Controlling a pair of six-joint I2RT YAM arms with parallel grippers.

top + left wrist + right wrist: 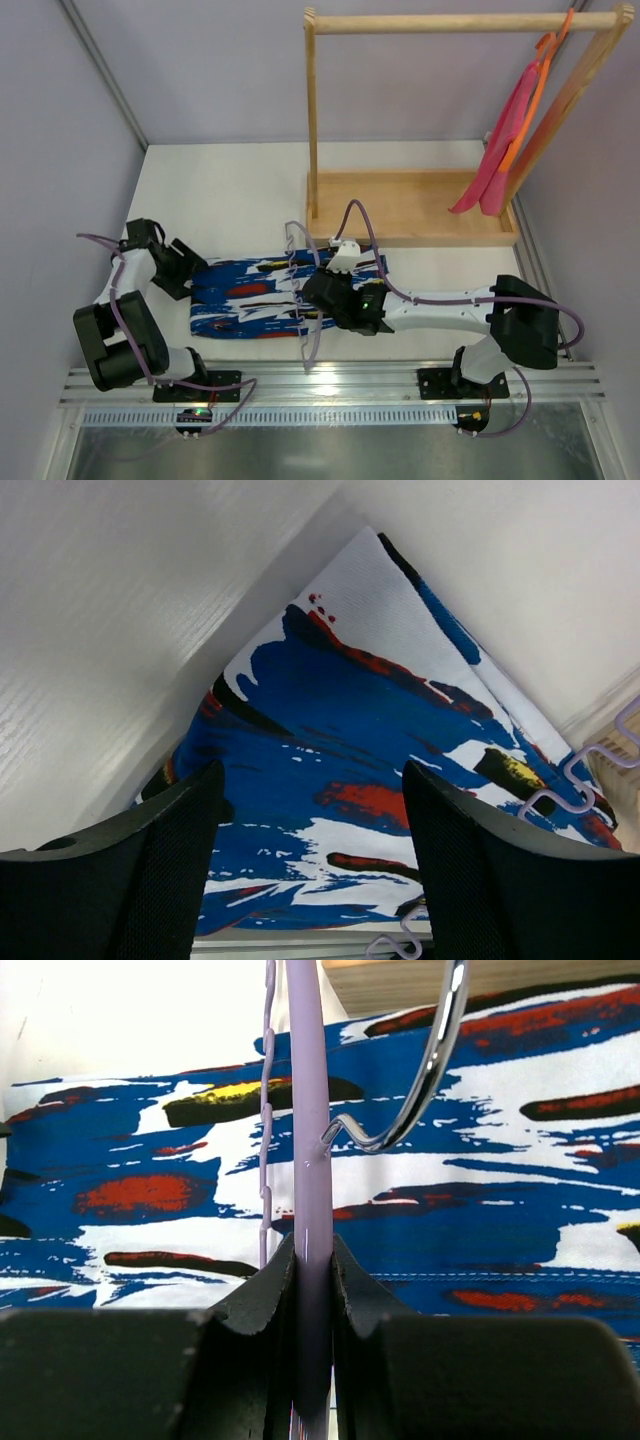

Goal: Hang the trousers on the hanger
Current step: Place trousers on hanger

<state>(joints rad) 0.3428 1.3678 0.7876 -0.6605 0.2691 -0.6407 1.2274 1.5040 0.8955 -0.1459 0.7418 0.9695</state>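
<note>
I will lower my left gripper about 3 cm and move it about 1 cm left to the trousers' end edge before closing, as both fingers would miss over the trousers' flat fabric.
The blue, white and red patterned trousers [245, 296] lie folded flat on the white table, running left to right in front of both arms. The thin lavender hanger [309, 350] stands across their middle. My right gripper [313, 290] is shut on the hanger's plastic bar [308, 1110], with the silver hook [440, 1060] curving off to the right over the trousers [500, 1190]. My left gripper [188, 272] is at the trousers' left end. Its jaws [312, 780] stand open just above the fabric [340, 710], holding nothing. Part of the wavy bar [575, 780] shows at the far right.
A wooden rack with a tray base [410, 205] and a top rail [450, 22] stands at the back right. A pink-red cloth [505, 140] hangs there on an orange hanger. A metal rail [330, 385] runs along the near edge. Walls close in on both sides.
</note>
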